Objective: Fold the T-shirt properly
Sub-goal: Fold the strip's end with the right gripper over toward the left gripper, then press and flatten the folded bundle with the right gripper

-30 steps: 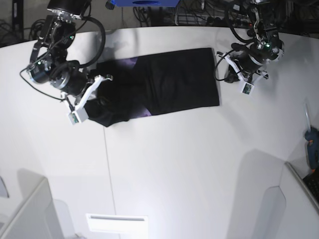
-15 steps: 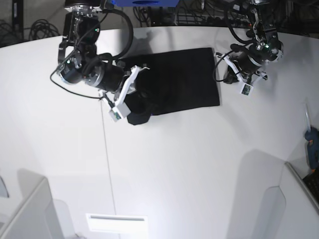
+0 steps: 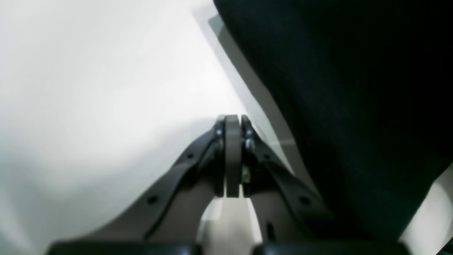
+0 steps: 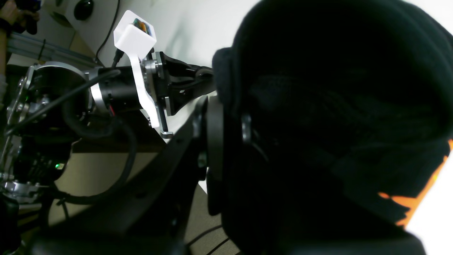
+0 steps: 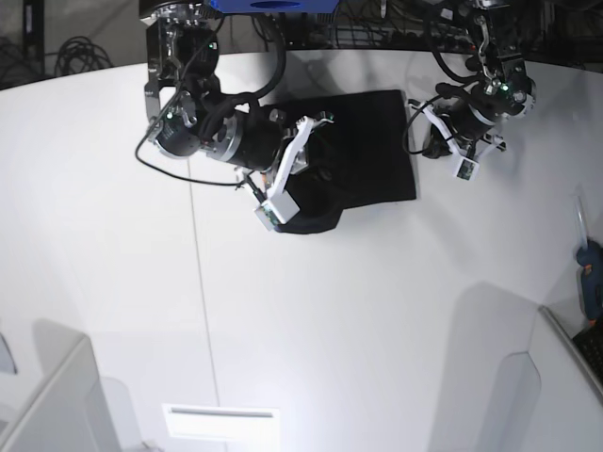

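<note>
My right gripper should move the T-shirt's bunched end about 7 cm across, over the flat part toward my left arm's side, and lower it about 4 cm before releasing it, since the bunched end still hangs too high and not far enough across the flat part.
The black T-shirt lies at the back of the white table, its left end lifted and bunched. My right gripper is shut on that bunched end and holds it over the flat part. In the right wrist view the cloth fills the frame around the gripper, with an orange print showing at a lower fold. My left gripper is shut and empty, just off the shirt's right edge. Seen from the left wrist, its pads press together beside the dark cloth.
A blue tool lies at the table's right edge. Grey panels stand at the bottom left and bottom right corners. Cables and a blue box sit behind the table.
My right arm has swept rightwards across the table, dragging the shirt's left end over the flat part. The left arm has stayed where it was.
</note>
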{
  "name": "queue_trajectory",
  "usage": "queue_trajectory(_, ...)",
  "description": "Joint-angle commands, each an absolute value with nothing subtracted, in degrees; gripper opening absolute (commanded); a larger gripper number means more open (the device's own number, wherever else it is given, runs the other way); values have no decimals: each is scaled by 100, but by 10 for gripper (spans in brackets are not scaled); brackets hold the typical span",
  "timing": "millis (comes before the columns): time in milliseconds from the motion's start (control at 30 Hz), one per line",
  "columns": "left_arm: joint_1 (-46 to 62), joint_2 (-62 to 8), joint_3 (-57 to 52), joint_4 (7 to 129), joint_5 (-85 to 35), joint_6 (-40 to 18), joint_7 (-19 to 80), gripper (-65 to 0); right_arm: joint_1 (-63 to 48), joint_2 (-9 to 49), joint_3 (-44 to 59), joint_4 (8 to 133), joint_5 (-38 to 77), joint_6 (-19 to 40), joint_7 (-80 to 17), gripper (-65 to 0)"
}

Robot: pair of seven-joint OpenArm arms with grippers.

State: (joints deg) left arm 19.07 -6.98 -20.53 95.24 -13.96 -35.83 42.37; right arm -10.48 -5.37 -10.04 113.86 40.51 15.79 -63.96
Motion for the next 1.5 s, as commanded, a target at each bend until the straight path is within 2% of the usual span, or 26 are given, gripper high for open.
queue_trajectory(0,2009,-725,-2070,9481,-1130,-3530,4637,-650,-971,-567,-1024,11433,4189,1596,-6246,-650)
queue_trajectory(367,2123,-752,-2413,9578,-1174,-3565,4655,-650,-831,-549,-1165,11134,4180,1596,-6255,-650)
queue_trajectory(500,2193,-769,-2554,9613,-1174,-3565,4646,-650,-760,-558,-1358,11046,3846,1596,-6255,-650)
queue_trajectory(800,2299,-831,-1886,9631,-1121,-3530,4646,-650,-646,-593,-2097,10774,3160,1587,-5886,-650)
queue_trajectory(1033,2360,-857,-1921,9631,-1174,-3530,4646,-650,-470,-593,-2457,10132,3143,1578,-5473,-650)
queue_trajectory(1167,2598,-866,-2501,9842,-1182,-3565,4637,-650,-462,-567,-2492,10079,3143,1182,-5235,-650)
queue_trajectory(1467,3002,-875,-3714,10202,-1182,-3574,4637,-650,-374,-585,-2598,9851,3143,1077,-5174,-650)
